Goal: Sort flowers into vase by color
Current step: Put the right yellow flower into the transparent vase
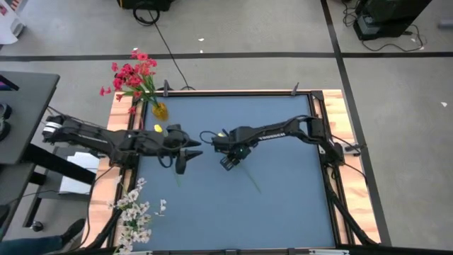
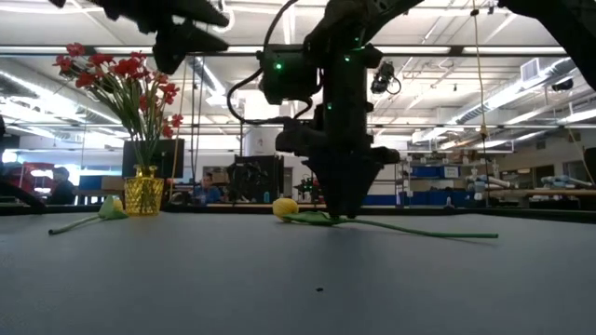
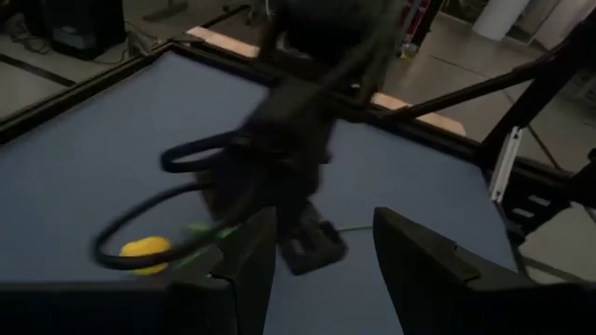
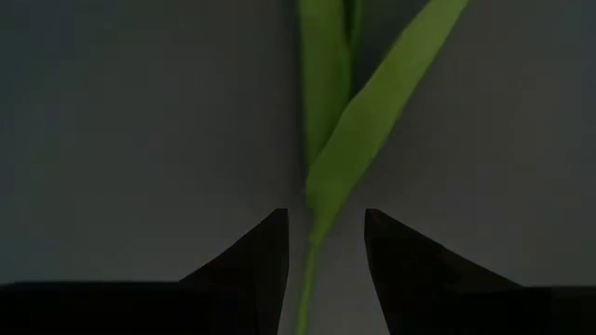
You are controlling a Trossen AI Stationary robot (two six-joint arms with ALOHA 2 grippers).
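My right gripper grips the yellow tulip by its stem just below the leaves next, to sort the tulip into a vase (image 2: 142,193).
A yellow tulip lies flat on the blue mat mid-table, with its head (image 2: 285,207) toward the left and its thin green stem (image 1: 250,178) running toward the near right. My right gripper (image 4: 321,244) points down over the stem just below a leaf (image 4: 372,102). It is open, one finger on either side of the stem, and touches nothing. My left gripper (image 3: 321,270) hovers open and empty to the left of it (image 1: 187,153), facing the right arm. Red flowers (image 1: 133,74) stand in a yellow vase (image 2: 142,193) at the far left.
A second yellow tulip (image 1: 157,128) lies on the mat beside the vase. White blossom sprays (image 1: 134,211) sit at the near-left corner. The mat's near and right parts hold nothing else. A wooden frame (image 1: 333,106) edges the table.
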